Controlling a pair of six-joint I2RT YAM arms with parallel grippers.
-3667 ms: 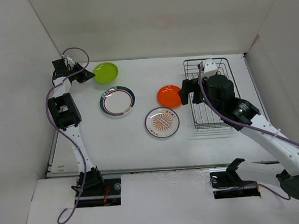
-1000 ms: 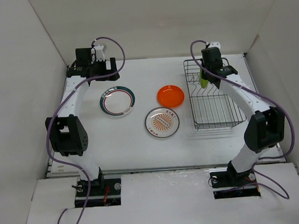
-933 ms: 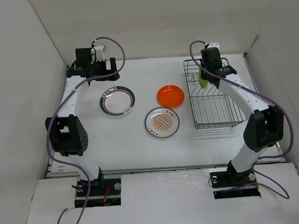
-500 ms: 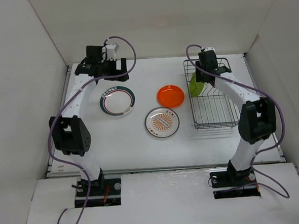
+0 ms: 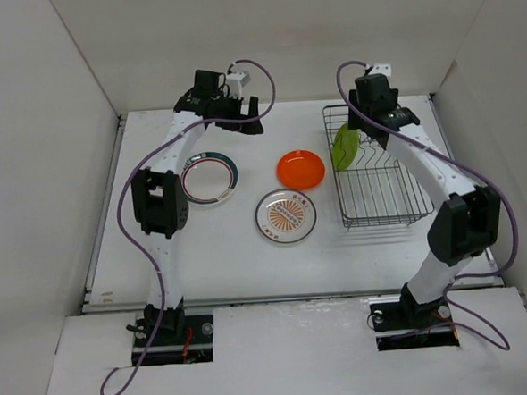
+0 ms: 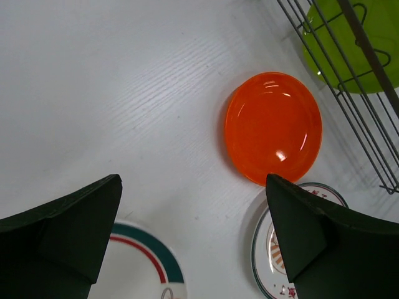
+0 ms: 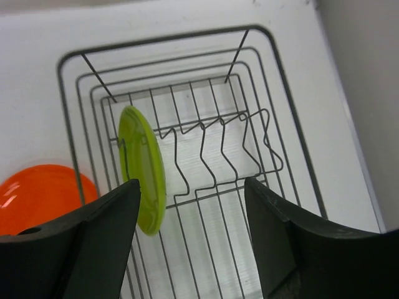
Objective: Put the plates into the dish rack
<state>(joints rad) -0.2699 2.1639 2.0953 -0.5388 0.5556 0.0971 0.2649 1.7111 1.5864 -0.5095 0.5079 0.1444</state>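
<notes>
My left gripper needs to grab the orange plate next by its rim facing the ringed plate. The plate's rim on the rack side then stays free for my right gripper.
The lime-green plate stands on edge at the left end of the dish rack, leaning on the prongs. My right gripper hovers over the rack, open, with nothing between its fingers. The orange plate, the sunburst plate and the ringed plate lie flat on the table. My left gripper is open above the table, between the ringed plate and the orange plate, holding nothing.
White walls close in the table at the back and both sides. The rack sits at the back right, close to the right wall. Both arms reach over the far half of the table.
The right gripper opened and let go of the lime-green plate, which now leans in the rack. The left arm swung right from the back-left corner toward the orange plate.
</notes>
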